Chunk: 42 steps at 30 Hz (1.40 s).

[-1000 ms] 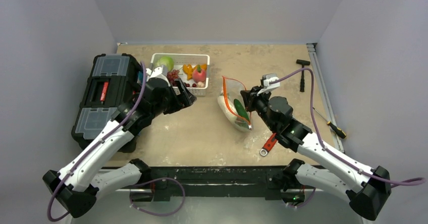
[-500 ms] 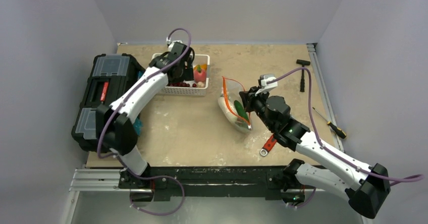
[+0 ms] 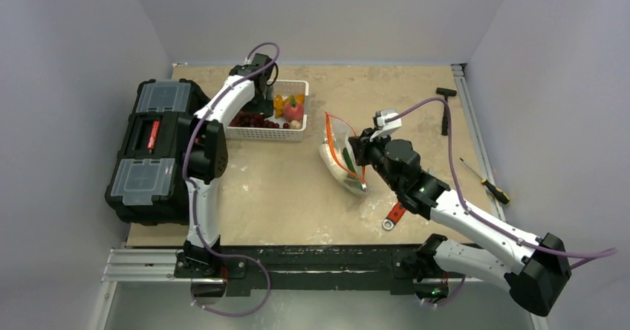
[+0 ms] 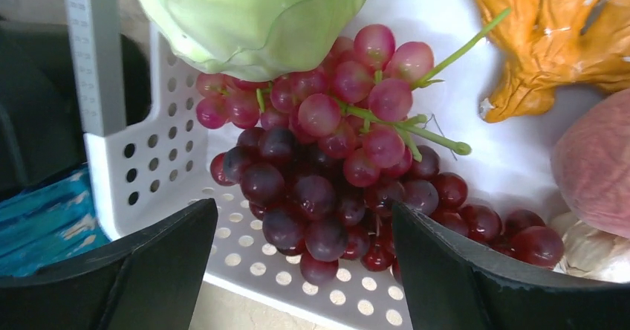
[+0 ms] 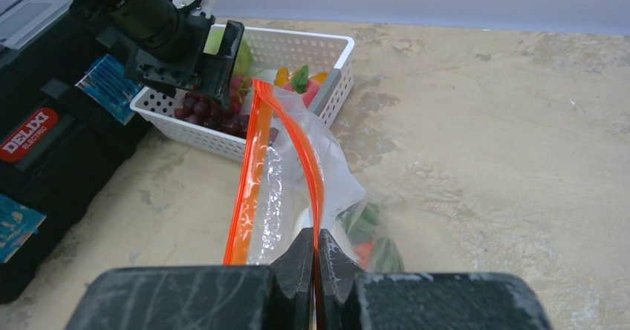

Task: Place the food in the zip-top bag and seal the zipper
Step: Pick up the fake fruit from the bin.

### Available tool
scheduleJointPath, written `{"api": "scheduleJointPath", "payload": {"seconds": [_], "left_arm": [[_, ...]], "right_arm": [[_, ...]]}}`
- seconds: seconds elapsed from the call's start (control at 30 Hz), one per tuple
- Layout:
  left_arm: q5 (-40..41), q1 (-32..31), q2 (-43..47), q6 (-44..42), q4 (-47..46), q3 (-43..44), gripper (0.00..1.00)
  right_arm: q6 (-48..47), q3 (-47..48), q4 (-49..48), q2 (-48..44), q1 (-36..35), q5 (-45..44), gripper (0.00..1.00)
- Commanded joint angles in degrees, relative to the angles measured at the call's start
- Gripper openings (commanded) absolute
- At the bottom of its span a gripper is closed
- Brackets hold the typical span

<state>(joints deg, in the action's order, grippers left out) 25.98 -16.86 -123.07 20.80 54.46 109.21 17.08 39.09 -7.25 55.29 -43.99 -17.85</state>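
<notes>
I should grab the dark red grapes across their thick end with my left gripper next, so their narrow tail stays free to enter the bag.
My left gripper hangs open over the dark red grapes in the white basket, one finger on each side of the bunch and not closed on it. A green cabbage, an orange piece and a pink peach lie beside the grapes. My right gripper is shut on the orange-red zipper of the zip-top bag and holds its mouth up and apart. Green and white food shows through the bag. From above, the bag sits mid-table, right of the basket.
A black toolbox fills the left side, right next to the basket. A red-handled wrench lies under my right arm. A screwdriver and a black tool lie along the right edge.
My left arm has swung from in front of the toolbox out to the basket and now reaches down over the grapes, its jaws a little wider. The right gripper and bag have edged left.
</notes>
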Motion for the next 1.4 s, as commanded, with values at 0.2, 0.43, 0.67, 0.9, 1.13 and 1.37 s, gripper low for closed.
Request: {"api": "scheduleJointPath", "payload": {"seconds": [0.2, 0.43, 0.67, 0.9, 1.13, 1.37], "left_arm": [[-13.5, 4.6, -3.8, 1.0, 0.9, 2.5, 0.82], [-18.3, 4.6, -2.7, 1.6, 0.1, 0.0, 0.67], [-20.3, 4.6, -1.3, 1.9, -1.8, -3.0, 0.3], [-21.7, 4.6, 3.2, 0.5, -2.0, -1.4, 0.06], [-23.4, 4.6, 9.1, -0.8, -2.5, -1.0, 0.0], [-25.6, 4.6, 16.9, -0.9, -1.8, -1.4, 0.0]], "right_arm": [[0.2, 1.5, -2.3, 1.2, -0.2, 1.3, 0.0], [0.4, 1.4, -2.6, 1.8, -0.2, 2.2, 0.0], [0.4, 1.3, -2.2, 1.0, -0.2, 2.3, 0.0], [0.5, 1.3, -2.2, 1.0, -0.2, 2.4, 0.0], [0.6, 1.2, -2.1, 1.2, -0.2, 2.2, 0.0], [0.5, 1.3, -2.2, 1.7, -0.2, 2.0, 0.0]]}}
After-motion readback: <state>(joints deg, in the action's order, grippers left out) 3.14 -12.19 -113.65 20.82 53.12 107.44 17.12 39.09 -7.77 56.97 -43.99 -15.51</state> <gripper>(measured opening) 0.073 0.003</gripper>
